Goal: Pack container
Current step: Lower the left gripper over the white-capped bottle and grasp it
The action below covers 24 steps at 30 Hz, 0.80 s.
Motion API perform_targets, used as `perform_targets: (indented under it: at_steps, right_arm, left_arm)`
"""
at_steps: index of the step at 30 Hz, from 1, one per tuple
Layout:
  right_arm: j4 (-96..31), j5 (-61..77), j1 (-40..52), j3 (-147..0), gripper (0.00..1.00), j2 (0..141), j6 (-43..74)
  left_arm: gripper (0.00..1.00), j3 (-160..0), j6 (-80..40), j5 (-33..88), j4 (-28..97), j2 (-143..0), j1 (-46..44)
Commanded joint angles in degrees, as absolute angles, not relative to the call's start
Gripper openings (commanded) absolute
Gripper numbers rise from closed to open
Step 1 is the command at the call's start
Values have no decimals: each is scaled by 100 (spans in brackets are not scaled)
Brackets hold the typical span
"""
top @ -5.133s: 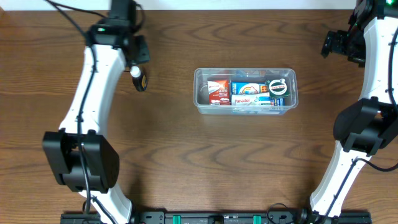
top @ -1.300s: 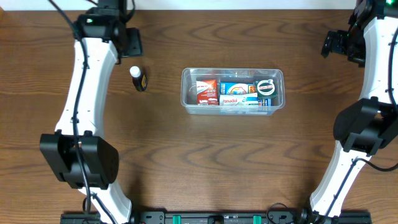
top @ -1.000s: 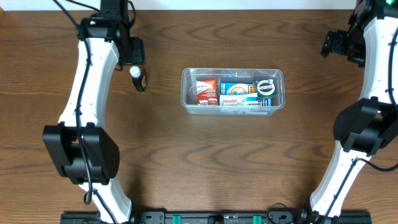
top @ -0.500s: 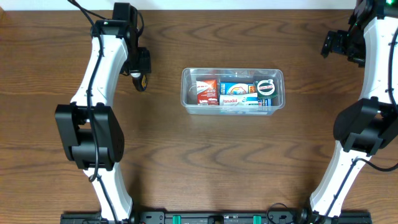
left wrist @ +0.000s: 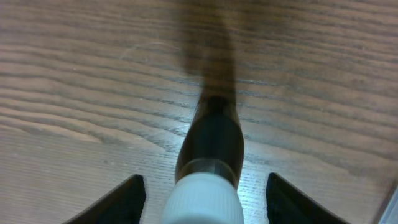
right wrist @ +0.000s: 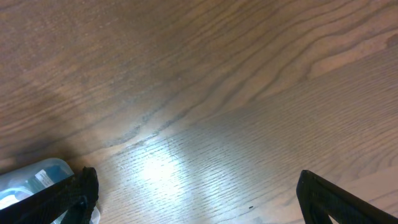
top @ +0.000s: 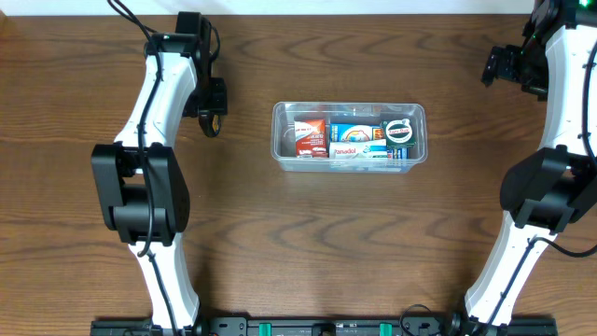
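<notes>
Both fingers of my left gripper reach down to the white cap's level (left wrist: 204,198), one on each side, so it is time to close on the dark bottle (left wrist: 212,140).
The clear plastic container (top: 281,136) lies at the table's middle with a red packet (top: 311,137), a blue-and-white box (top: 356,140) and a green-labelled item (top: 400,133) inside. A small dark bottle (top: 212,125) with a white cap (left wrist: 208,198) stands left of it. My left gripper (top: 209,103) is right above the bottle. In the left wrist view the gripper (left wrist: 206,182) is open, the cap between its fingers (left wrist: 121,202) without touching. My right gripper (top: 506,65) is open and empty at the far right, also in its wrist view (right wrist: 196,176).
Bare brown wooden table (top: 298,233) lies around the container. A corner of the container (right wrist: 31,177) shows at the lower left of the right wrist view. The table's far edge runs just behind both arms.
The container shifted left early on. My left gripper has swung from behind and left of the bottle to directly over it, covering its cap from above. The right arm has not moved.
</notes>
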<state>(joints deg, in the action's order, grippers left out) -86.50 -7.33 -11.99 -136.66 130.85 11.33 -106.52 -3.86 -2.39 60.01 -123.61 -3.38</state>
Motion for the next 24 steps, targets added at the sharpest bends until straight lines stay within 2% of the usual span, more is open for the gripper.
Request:
perform_targets:
  at_steps: [1, 8, 10, 24]
  right_arm:
    - [-8652, -768, -1236, -13646, 99, 13041, 1153]
    - [-8652, -768, -1236, -13646, 99, 13041, 1153]
    - [-8652, -768, -1236, -13646, 99, 13041, 1153]
    - [-8652, -768, -1236, -13646, 99, 13041, 1153]
  left_arm:
    - [51, -10630, -303, -213, 6012, -12398, -329]
    - [47, -10630, -303, -213, 6018, -12398, -329]
    - [43, -10630, -303, -213, 6016, -12398, -329]
    - [31, -10630, -301, -215, 6016, -12398, -329]
